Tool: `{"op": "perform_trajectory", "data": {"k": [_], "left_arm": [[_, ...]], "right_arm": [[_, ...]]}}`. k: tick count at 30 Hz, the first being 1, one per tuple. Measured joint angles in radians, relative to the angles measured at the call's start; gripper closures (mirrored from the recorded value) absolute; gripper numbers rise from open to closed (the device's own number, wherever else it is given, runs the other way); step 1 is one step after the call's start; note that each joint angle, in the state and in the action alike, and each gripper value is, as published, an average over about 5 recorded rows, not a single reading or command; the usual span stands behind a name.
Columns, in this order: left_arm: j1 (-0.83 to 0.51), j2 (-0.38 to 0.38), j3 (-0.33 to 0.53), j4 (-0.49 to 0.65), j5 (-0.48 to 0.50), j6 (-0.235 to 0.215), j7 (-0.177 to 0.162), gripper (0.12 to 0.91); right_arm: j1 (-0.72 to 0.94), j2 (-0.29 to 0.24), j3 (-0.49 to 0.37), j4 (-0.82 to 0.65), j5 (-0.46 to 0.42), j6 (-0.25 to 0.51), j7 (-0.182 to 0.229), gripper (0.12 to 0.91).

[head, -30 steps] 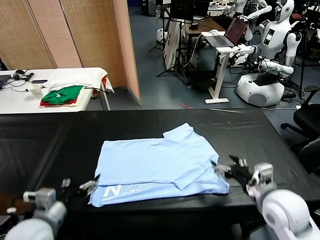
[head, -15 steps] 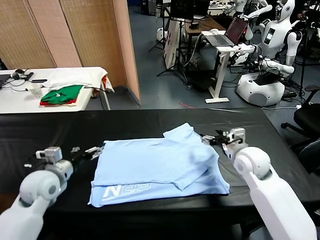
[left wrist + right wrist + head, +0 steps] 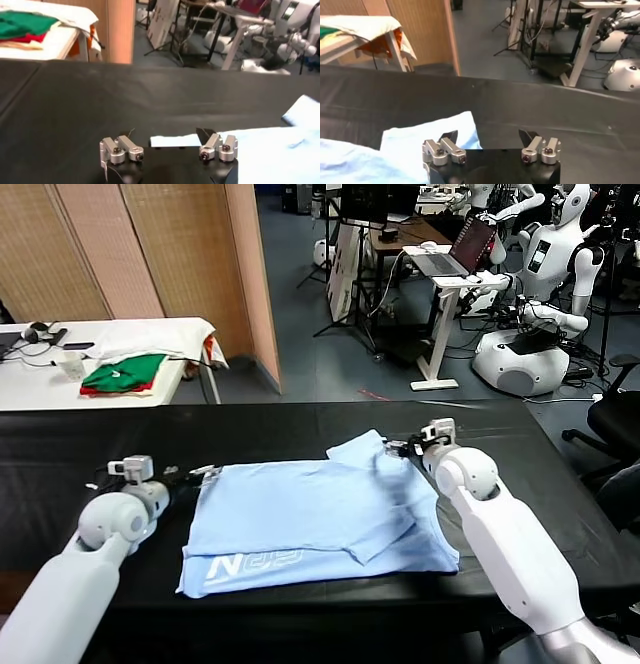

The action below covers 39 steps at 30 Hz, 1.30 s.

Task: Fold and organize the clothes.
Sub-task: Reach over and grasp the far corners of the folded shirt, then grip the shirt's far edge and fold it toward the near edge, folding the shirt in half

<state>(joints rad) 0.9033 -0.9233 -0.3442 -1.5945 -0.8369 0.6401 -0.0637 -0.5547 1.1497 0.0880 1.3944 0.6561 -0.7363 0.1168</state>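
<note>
The left gripper next needs to grip the light-blue shirt by its corner across from the N (image 3: pixel 221 472), to fold the shirt toward its white lettering (image 3: pixel 254 563).
The clothes, one pale light-blue shirt (image 3: pixel 320 519) with white lettering along its near edge, lie partly folded on the black table (image 3: pixel 300 424). My left gripper (image 3: pixel 205 474) is open at the shirt's far left corner. In the left wrist view that corner of the shirt (image 3: pixel 172 141) lies between the spread fingers of the left gripper (image 3: pixel 167 137), ungripped. My right gripper (image 3: pixel 398 450) is open at the far right corner, over the folded sleeve. In the right wrist view one finger of the right gripper (image 3: pixel 488 136) stands over the shirt's edge (image 3: pixel 425 142), the other over bare table.
A white side table (image 3: pixel 40 384) at the far left holds folded green-and-red garments (image 3: pixel 125 374) and a white cloth (image 3: pixel 150 336). A wooden partition (image 3: pixel 180 254) stands behind. Other robots (image 3: pixel 545 294) and a laptop stand (image 3: pixel 450 274) occupy the floor beyond.
Both arms have swung from the table's near edge forward to the shirt's far corners. Both grippers stayed open. The shirt has not moved.
</note>
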Motion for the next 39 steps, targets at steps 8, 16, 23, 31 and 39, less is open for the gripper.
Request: {"op": "perform_trajectory", "data": {"k": [8, 16, 23, 31, 39], "left_arm": [[-0.014, -0.005, 0.012, 0.05, 0.013, -0.005, 0.019, 0.156], [-0.013, -0.004, 0.024, 0.06, 0.021, -0.005, 0.033, 0.581], [-0.015, -0.008, 0.034, 0.061, 0.026, -0.006, 0.052, 0.868], [-0.006, 0.0, 0.031, 0.028, 0.022, -0.014, 0.052, 0.885], [0.026, 0.033, -0.002, -0.044, 0.006, -0.02, 0.032, 0.885]], "right_arm": [[0.012, 0.019, -0.019, -0.046, -0.023, 0.0, -0.02, 0.3], [0.001, 0.02, -0.021, -0.054, -0.035, 0.001, -0.027, 0.635], [-0.014, 0.02, -0.011, -0.043, -0.039, 0.001, -0.033, 0.824], [-0.041, 0.007, 0.017, 0.001, -0.041, 0.053, -0.065, 0.88], [-0.102, -0.042, 0.062, 0.129, -0.031, 0.097, -0.079, 0.882]]}}
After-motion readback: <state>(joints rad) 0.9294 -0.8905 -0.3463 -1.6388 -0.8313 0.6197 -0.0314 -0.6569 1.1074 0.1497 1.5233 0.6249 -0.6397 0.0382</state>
